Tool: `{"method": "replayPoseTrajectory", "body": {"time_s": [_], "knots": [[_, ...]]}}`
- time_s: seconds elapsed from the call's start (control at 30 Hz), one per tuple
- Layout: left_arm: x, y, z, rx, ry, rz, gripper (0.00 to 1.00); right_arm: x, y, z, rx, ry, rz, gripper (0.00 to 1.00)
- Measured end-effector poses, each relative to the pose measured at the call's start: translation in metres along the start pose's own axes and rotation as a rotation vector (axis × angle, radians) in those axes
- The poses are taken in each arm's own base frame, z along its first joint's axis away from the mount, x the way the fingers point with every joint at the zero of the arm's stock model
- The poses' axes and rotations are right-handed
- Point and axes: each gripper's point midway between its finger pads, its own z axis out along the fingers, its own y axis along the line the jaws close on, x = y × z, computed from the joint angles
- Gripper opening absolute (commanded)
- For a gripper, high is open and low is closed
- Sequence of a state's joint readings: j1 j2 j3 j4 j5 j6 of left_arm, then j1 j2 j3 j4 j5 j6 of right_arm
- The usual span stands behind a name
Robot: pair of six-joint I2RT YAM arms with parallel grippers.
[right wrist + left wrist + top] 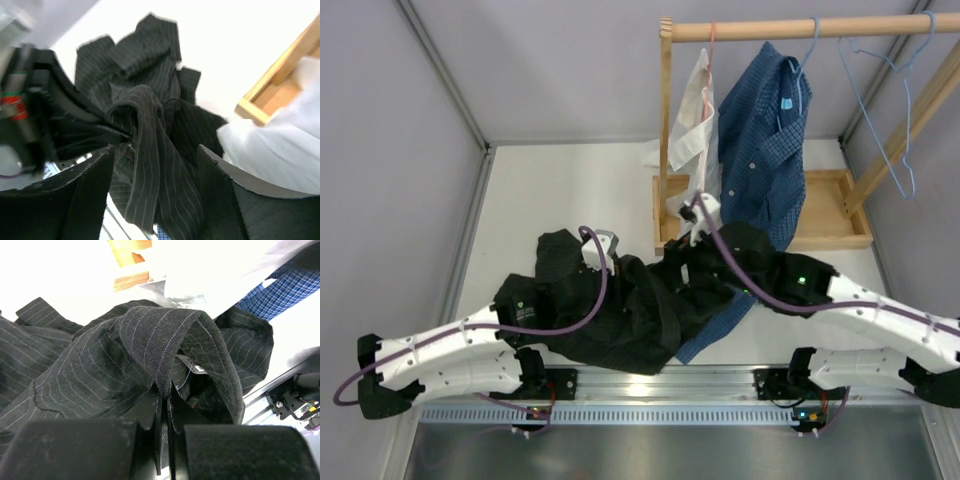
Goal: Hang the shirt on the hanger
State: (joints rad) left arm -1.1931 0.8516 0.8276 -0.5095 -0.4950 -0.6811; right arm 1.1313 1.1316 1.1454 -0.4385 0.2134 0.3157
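Note:
The light-blue hanger's opposite end has to stay free to enter the shirt, so my right gripper will next grab the hanger near one end (908,182).
The black pinstriped shirt (610,315) lies crumpled on the table between my arms. My left gripper (615,258) is shut on a raised fold of it, seemingly the collar (165,340), with the cloth pinched between the fingertips (167,390). My right gripper (688,258) is open just right of that fold; its spread fingers (215,180) are empty, with the shirt beyond them. The thin light-blue hanger (880,100) hangs bare on the wooden rail at the far right, away from both grippers.
A wooden rack (665,130) with a tray base (830,230) stands at the back right. On its rail hang a white shirt (695,110) on a pink hanger and a blue checked shirt (765,140). Blue checked cloth (718,328) shows under the black shirt.

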Motion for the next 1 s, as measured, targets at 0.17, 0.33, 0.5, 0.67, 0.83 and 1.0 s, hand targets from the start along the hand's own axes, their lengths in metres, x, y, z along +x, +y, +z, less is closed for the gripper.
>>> {"method": "replayPoseTrajectory", "body": {"time_s": [0.17,0.33,0.5,0.67,0.83,1.0], "knots": [[0.003,0.007,-0.003,-0.029,0.018,0.010,0.00,-0.054,-0.030,-0.076,0.104,-0.160,-0.016,0.78],[0.007,0.014,-0.007,-0.072,0.058,0.027,0.00,-0.134,-0.114,-0.177,0.479,-0.396,0.007,0.83],[0.003,0.023,-0.018,-0.114,0.076,0.036,0.00,-0.176,-0.183,-0.284,0.905,-0.539,0.027,0.98],[-0.002,0.030,-0.033,-0.112,0.071,0.037,0.00,-0.196,-0.252,-0.336,1.304,-0.476,0.058,0.99],[0.000,0.032,-0.036,-0.111,0.082,0.055,0.00,-0.169,-0.334,-0.295,1.338,-0.206,0.077,1.00],[0.005,0.034,-0.036,-0.112,0.108,0.100,0.00,-0.113,-0.382,-0.250,1.176,0.009,0.161,0.94]]}}
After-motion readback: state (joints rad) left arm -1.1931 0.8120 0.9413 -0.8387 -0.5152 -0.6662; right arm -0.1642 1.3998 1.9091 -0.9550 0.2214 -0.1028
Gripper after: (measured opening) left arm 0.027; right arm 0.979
